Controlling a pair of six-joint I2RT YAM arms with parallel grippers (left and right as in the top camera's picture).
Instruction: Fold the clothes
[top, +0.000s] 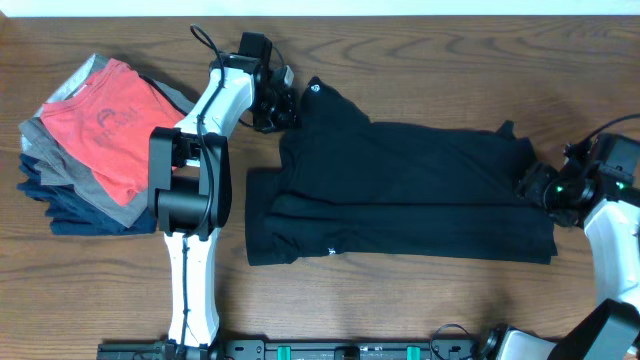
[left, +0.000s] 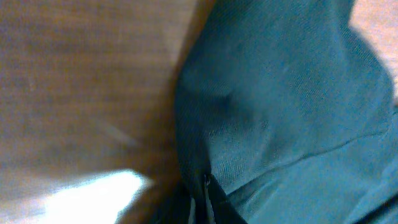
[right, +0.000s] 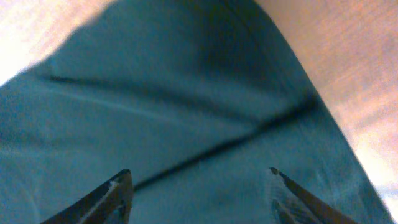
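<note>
The robot needs to fold the black garment (top: 400, 190) evenly lengthwise, so its right gripper needs to grab the garment next by its far edge, at the garment's end opposite the left gripper.
A black garment (top: 400, 190) lies spread lengthwise across the middle of the table, folded in layers. My left gripper (top: 280, 108) is at its upper left corner; in the left wrist view the jaws (left: 208, 196) are closed on the edge of the dark cloth (left: 286, 99). My right gripper (top: 532, 185) is at the garment's right end. In the right wrist view its two fingers (right: 199, 180) are spread wide over the cloth (right: 186, 106), holding nothing.
A stack of folded clothes (top: 95, 140) with a red shirt on top sits at the left of the wooden table (top: 420, 60). The left arm reaches between the stack and the black garment.
</note>
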